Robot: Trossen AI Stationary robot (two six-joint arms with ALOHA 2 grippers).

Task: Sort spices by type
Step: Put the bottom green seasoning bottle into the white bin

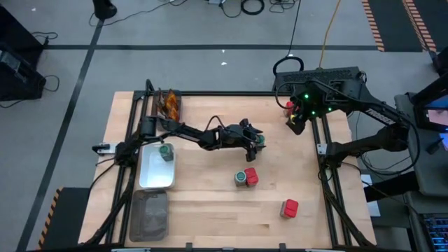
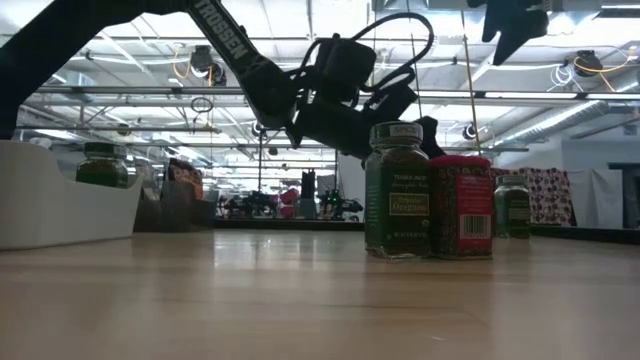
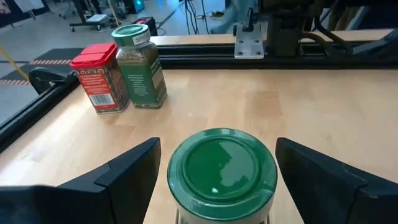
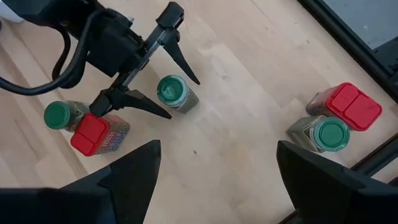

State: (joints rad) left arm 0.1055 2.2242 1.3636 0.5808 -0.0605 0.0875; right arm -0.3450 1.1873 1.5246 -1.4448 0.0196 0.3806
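My left gripper's fingers reach down on both sides of the jar's green lid point(image 1: 261, 140) point(image 3: 222, 174). They would hold the jar if they closed now, so my left gripper needs to close on it.
A round jar with a green lid point(image 3: 222, 171) stands on the table near its middle, also seen from above point(image 1: 260, 140). My left gripper point(image 3: 217, 144) is open, its two fingers on either side of the jar without touching it; the right wrist view shows this from above point(image 4: 168, 68). My right gripper point(image 1: 295, 124) is open and empty, raised above the table's far right. Another jar point(image 1: 240, 178) and a red-lidded one stand together nearer the front. One jar point(image 1: 166, 152) stands in the white tray point(image 1: 155, 175). Brown-orange sachets point(image 1: 168, 103) lie in a tray at the far left.
A lone red-lidded jar point(image 1: 290, 208) stands front right. A red-lidded jar point(image 4: 351, 106) and a green-lidded jar point(image 4: 326, 134) stand by the far right rail below my right gripper. A grey tray point(image 1: 149, 213) lies at the front left. Bare wood lies between the groups.
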